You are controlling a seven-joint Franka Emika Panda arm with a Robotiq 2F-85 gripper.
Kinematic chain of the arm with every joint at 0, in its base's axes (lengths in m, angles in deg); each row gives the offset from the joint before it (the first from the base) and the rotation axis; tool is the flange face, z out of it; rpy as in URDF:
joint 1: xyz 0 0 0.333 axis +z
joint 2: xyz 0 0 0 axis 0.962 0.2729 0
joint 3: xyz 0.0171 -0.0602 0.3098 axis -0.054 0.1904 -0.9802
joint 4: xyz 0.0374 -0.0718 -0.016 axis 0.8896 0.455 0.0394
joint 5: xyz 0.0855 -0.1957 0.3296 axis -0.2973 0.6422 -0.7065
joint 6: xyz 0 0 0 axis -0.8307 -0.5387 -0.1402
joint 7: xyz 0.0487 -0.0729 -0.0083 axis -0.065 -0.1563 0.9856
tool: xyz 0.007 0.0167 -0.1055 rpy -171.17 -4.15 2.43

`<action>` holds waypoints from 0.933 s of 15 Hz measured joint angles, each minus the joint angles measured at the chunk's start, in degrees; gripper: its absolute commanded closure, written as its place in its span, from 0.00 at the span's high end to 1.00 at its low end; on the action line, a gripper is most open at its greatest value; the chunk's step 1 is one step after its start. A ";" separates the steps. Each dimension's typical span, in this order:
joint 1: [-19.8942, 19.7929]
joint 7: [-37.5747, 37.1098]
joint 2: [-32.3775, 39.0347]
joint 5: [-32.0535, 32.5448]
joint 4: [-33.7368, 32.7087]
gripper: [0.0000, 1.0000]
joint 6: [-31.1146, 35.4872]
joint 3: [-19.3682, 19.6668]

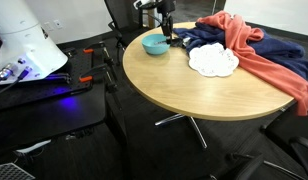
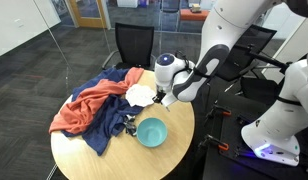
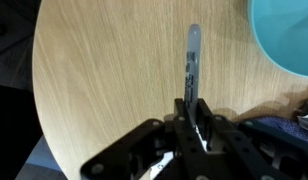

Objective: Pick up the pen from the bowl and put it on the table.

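I need to keep holding the pen (image 3: 193, 60) in my gripper and lower it about 6 cm first, until it lies on the tabletop, before I let go. My fingers and the pen are still above the wood, near the height of the bowl's rim.
The pen (image 3: 193, 60) is a thin light grey stick pinched between my gripper's (image 3: 192, 108) fingers and pointing away from them over the bare tan table (image 3: 104, 70). I cannot tell whether its tip touches the wood. The teal-blue bowl (image 3: 290, 40) lies to the right of the pen in the wrist view, and the part of it I see looks empty. In both exterior views the gripper (image 1: 170, 36) (image 2: 166, 99) hangs low beside the bowl (image 1: 154, 44) (image 2: 151, 131) on the round table (image 1: 184, 95) (image 2: 84, 150). The pen is a small, thin stick there, jutting from the gripper.
A white scalloped doily (image 1: 213, 61) (image 2: 141, 94) lies near the bowl. A red cloth (image 1: 264, 55) (image 2: 84, 108) and a dark blue cloth (image 1: 209, 38) (image 2: 109, 128) cover much of the table. A black chair (image 2: 133, 45) stands behind it, a black desk (image 1: 44, 95) to one side.
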 measured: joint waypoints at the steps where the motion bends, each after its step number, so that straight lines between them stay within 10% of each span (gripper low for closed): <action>1: 0.40 -0.45 2.03 -0.38 -0.85 0.04 1.66 0.49; 7: 3.28 -0.16 10.77 -7.64 -5.27 0.04 6.27 2.63; 8: 3.61 -0.10 11.54 -8.82 -5.75 0.39 6.41 2.73; 14: 5.24 0.06 12.95 -12.76 -6.41 0.78 7.33 3.73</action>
